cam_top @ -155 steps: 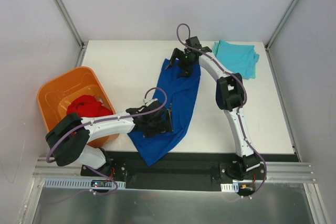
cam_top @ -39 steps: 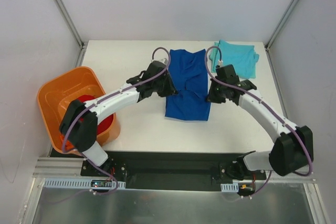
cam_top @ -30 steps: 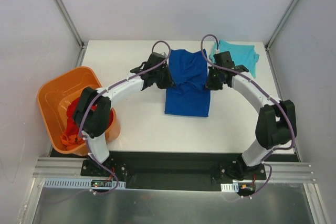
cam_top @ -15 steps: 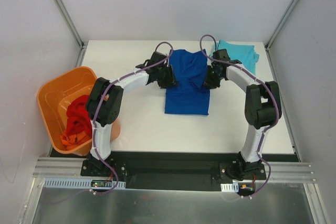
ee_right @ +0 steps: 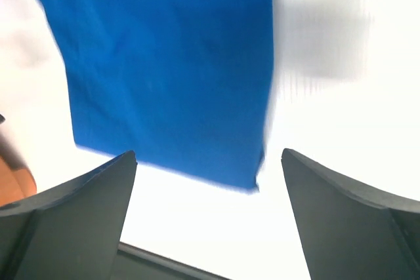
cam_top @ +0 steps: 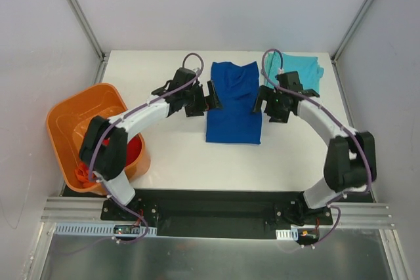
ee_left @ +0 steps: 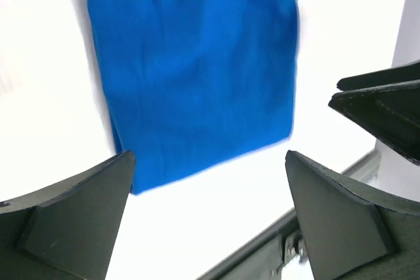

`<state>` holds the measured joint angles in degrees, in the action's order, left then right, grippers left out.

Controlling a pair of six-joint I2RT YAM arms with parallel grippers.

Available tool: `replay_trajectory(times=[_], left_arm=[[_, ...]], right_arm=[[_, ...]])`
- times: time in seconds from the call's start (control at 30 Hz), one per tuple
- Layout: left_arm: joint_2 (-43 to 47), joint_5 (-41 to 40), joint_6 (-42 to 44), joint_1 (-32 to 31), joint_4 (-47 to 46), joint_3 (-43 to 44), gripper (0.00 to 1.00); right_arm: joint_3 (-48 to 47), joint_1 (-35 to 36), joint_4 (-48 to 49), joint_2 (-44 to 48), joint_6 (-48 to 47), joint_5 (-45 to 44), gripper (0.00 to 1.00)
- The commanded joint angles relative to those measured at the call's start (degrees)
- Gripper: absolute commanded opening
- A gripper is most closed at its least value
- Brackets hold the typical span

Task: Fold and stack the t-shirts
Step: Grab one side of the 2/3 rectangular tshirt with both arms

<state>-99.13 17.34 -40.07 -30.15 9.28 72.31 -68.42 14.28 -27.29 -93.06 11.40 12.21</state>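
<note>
My right gripper grabs the royal blue t-shirt by its near corner [cam_top: 258, 140] next, and my left gripper the opposite near corner [cam_top: 209, 140], to fold it.
The royal blue t-shirt [cam_top: 233, 104] lies folded into a rectangle at the middle of the white table [cam_top: 184, 152]; no chest graphic shows. My left gripper [cam_top: 210, 96] hovers open at its left edge, and my right gripper [cam_top: 262, 103] is open at its right edge. Neither holds anything. In the left wrist view the blue t-shirt [ee_left: 197, 70] lies beyond the open left gripper [ee_left: 210, 218]. The right wrist view shows that blue t-shirt [ee_right: 170, 77] ahead of the open right gripper [ee_right: 207, 211]. A folded light teal t-shirt [cam_top: 303, 71] rests at the back right corner. The red t-shirt [cam_top: 133, 151] lies in the orange tub, partly hidden by my left arm.
The orange plastic tub [cam_top: 72, 119] stands at the table's left edge, under my left arm. A black rail [cam_top: 216, 201] runs along the near edge by the arm bases. White walls enclose the table on three sides.
Both grippers have opened and let go of the blue t-shirt, then drawn slightly outward from its edges. The folded shirt lies still.
</note>
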Motion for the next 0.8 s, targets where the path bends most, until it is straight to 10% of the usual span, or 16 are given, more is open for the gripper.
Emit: replay_trajectory(times=[0.0, 0.4, 0.77], left_arm=[[9.9, -2.5, -2.1, -2.1, -0.3, -10.1, 0.99], [8.1, -0.3, -8.4, -2.5, -8.2, -20.9, 0.84], [-2.5, 2.9, -9.8, -2.5, -12.3, -18.5, 0.44]], right_arm=[[13.0, 0.3, 4.6, 14.3, 4.8, 0.7, 0.97], [26.6, 0.4, 16.1, 14.0, 11.5, 5.2, 0.93], [26.2, 0.3, 21.6, 3.3, 14.9, 8.1, 0.46]])
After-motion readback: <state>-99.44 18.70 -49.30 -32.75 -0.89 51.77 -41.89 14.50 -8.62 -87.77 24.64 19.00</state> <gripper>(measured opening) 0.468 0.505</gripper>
